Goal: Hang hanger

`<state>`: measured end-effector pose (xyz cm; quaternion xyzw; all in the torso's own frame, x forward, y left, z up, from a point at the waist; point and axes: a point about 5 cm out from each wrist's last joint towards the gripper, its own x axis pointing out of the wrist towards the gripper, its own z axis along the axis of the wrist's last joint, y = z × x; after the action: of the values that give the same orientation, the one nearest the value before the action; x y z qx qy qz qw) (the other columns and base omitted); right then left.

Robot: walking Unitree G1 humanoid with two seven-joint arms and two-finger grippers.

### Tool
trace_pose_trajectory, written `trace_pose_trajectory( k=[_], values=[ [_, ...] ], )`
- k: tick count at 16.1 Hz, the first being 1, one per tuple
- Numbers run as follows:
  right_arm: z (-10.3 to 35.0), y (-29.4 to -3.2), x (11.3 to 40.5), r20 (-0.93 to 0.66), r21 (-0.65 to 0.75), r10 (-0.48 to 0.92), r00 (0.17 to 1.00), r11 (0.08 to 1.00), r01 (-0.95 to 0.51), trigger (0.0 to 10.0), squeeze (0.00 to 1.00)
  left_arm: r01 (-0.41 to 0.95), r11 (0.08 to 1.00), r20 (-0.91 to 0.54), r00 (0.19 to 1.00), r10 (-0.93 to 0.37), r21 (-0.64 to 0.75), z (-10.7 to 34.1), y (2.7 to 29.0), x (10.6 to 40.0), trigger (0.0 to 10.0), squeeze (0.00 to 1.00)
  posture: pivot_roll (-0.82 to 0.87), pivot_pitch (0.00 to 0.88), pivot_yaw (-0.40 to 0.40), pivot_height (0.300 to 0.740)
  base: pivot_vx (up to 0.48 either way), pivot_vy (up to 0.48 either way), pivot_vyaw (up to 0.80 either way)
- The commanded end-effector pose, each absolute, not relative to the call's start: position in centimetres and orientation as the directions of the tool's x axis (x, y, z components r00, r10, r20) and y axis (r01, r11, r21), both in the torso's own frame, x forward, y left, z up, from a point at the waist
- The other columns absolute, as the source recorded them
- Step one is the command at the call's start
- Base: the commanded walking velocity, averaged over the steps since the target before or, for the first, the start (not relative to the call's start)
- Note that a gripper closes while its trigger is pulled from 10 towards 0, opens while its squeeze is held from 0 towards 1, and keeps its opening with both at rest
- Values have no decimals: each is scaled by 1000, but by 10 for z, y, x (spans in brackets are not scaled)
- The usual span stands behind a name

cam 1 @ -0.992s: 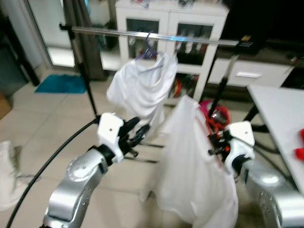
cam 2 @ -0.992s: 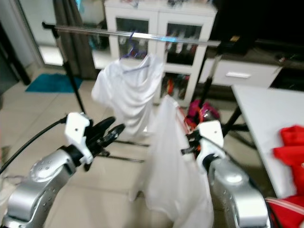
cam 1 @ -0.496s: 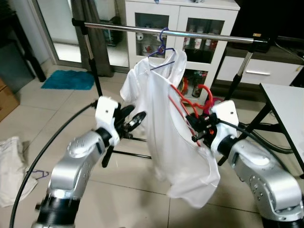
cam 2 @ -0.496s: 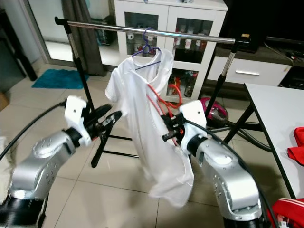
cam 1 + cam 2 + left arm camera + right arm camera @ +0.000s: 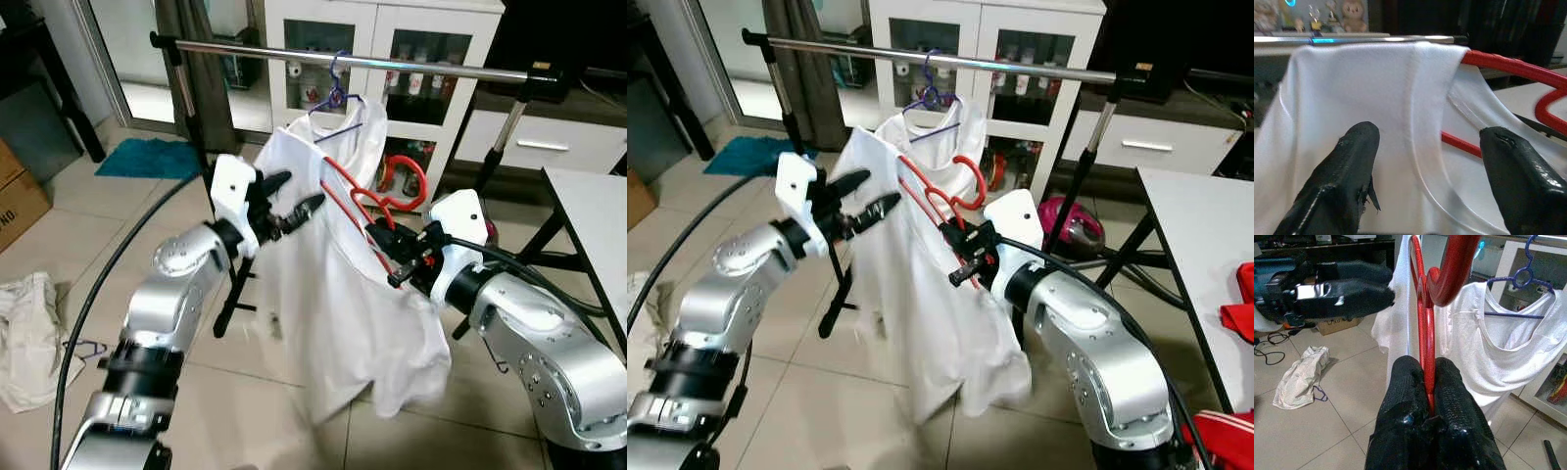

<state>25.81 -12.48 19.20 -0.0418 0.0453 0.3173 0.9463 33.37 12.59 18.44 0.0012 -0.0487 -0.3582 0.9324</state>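
Observation:
The red hanger holds up the shirt's shoulder while the cloth below hangs loose, so the robot's left gripper will next grab the shirt by that raised shoulder.
A red hanger carries a white shirt that hangs below it. My right gripper is shut on the hanger's lower bar, seen up close in the right wrist view as the red hanger between the right gripper's fingers. The hook stands a little below and in front of the metal rail. My left gripper is open beside the shirt's left shoulder; in the left wrist view the left gripper has the white cloth just beyond its spread fingers. A purple hanger with another white shirt hangs on the rail.
The rail's black stand reaches the tiled floor. A white cabinet stands behind it. To the right is a white table with a red cloth. A white cloth lies on the floor, and a cardboard box sits at the left.
The camera has shifted. My right gripper has lifted the red hanger and shirt closer to the rail. My left gripper has risen to the shirt's shoulder.

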Motion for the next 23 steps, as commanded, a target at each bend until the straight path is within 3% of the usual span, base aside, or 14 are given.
trace_pose_trajectory(
  k=[1,4,5,6,7,8,23],
  values=[
    [204,-121,256,-66,-68,616,785,782,-620,0,0,673,736,111,728,-676,69,191,124,336,10000,0,51,0,20,740,0,0,0],
    [205,-120,256,-61,-63,615,786,784,-618,0,0,665,736,120,727,-677,124,191,120,341,10000,0,50,0,22,740,0,0,0],
    [205,-120,256,-60,-63,617,785,782,-620,0,0,659,741,119,732,-671,128,190,121,342,8745,0,51,0,20,740,0,0,0],
    [206,-119,256,-59,-63,621,782,779,-624,0,0,641,756,123,746,-654,134,189,122,345,4510,0,51,0,20,740,0,0,0],
    [206,-119,256,-60,-63,623,780,777,-626,0,0,637,760,126,749,-650,131,189,123,347,1412,0,50,0,18,740,0,0,0],
    [206,-118,256,-59,-63,628,776,774,-631,0,0,623,770,128,759,-638,140,189,123,350,0,0,50,0,16,740,0,0,0],
    [203,-117,254,-62,-70,628,775,772,-632,0,0,628,772,192,750,-633,93,191,119,357,0,0,48,0,27,740,0,0,0]
  ],
)
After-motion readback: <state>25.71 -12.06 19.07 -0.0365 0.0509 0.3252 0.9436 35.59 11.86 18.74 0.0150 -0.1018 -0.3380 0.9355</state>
